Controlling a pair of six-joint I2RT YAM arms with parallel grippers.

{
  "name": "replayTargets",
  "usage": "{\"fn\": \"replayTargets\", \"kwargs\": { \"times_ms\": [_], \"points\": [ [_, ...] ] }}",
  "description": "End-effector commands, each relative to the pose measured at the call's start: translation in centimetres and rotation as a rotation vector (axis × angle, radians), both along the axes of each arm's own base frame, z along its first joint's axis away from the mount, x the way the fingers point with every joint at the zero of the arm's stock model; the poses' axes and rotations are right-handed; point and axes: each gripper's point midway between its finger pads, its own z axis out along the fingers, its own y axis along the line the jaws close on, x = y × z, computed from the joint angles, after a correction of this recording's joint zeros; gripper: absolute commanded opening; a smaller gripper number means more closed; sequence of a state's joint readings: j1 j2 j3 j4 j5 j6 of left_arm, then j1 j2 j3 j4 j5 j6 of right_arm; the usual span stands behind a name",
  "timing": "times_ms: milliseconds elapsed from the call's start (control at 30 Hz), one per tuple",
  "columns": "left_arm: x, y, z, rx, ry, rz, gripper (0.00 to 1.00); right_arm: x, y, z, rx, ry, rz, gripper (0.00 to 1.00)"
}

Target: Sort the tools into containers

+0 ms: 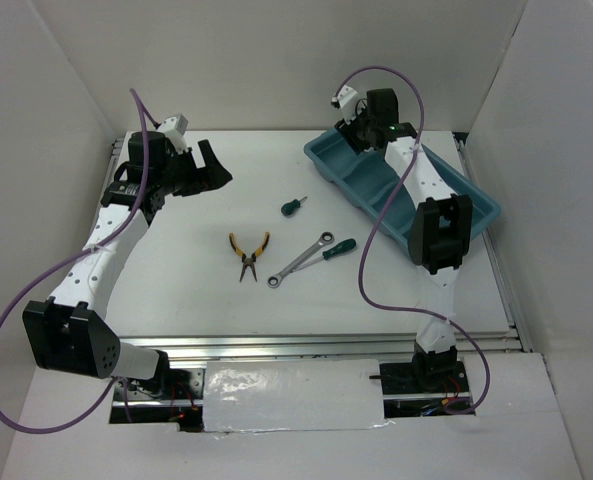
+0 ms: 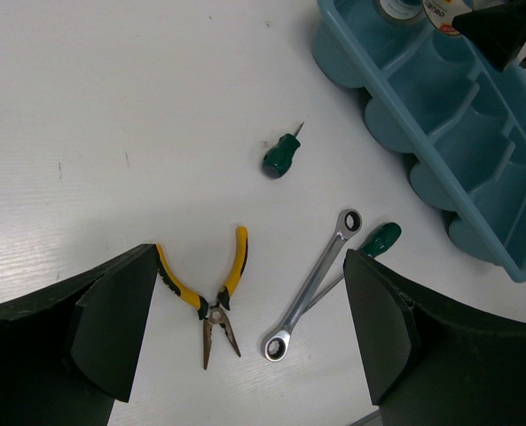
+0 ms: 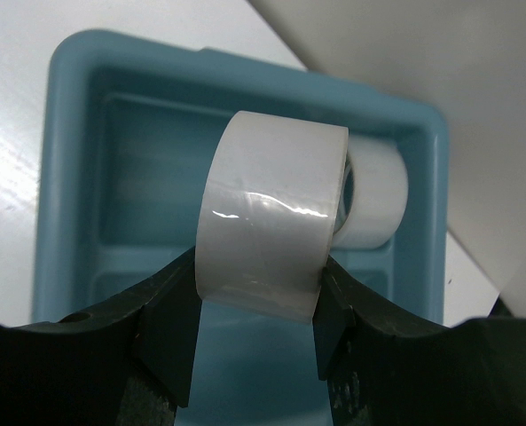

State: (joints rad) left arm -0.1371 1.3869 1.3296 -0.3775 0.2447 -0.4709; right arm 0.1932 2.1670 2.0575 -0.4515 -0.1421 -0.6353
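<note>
My right gripper stays closed for now and should first move about 7 cm down and about 4 cm outward, then let go. The greyish tape roll [image 3: 271, 213] hangs above the tray, overlapping its end section's divider, and would drop against the divider if released now.
In the right wrist view my right gripper [image 3: 255, 328] is shut on a greyish tape roll [image 3: 271, 213]. It holds the roll over the end compartment of the teal tray [image 3: 67, 177], where a white tape roll [image 3: 380, 191] lies behind it. My left gripper [image 2: 249, 337] hangs open above the table at the left, well off the surface. Below it lie the yellow-handled pliers [image 2: 211, 297], the silver wrench [image 2: 314, 282] and a green-handled screwdriver [image 2: 378, 240] whose shaft runs under the wrench. Another short green screwdriver [image 2: 280, 156] lies farther off, towards the tray [image 2: 475, 133].
The tray [image 1: 476, 215] runs diagonally along the back right of the white table. The pliers [image 1: 248, 250], wrench [image 1: 298, 260] and both screwdrivers [image 1: 292, 207] [image 1: 338, 248] lie mid-table. White walls enclose three sides. A metal rail runs along the near edge.
</note>
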Motion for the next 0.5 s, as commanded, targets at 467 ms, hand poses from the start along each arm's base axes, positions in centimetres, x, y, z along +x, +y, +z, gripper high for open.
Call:
{"fn": "replayTargets", "kwargs": {
  "times_ms": [467],
  "points": [
    [-0.2,0.1,2.3,-0.098,-0.048,-0.034,0.99,4.9,-2.1,-0.1,-0.035,-0.115,0.008,0.25]
  ]
}}
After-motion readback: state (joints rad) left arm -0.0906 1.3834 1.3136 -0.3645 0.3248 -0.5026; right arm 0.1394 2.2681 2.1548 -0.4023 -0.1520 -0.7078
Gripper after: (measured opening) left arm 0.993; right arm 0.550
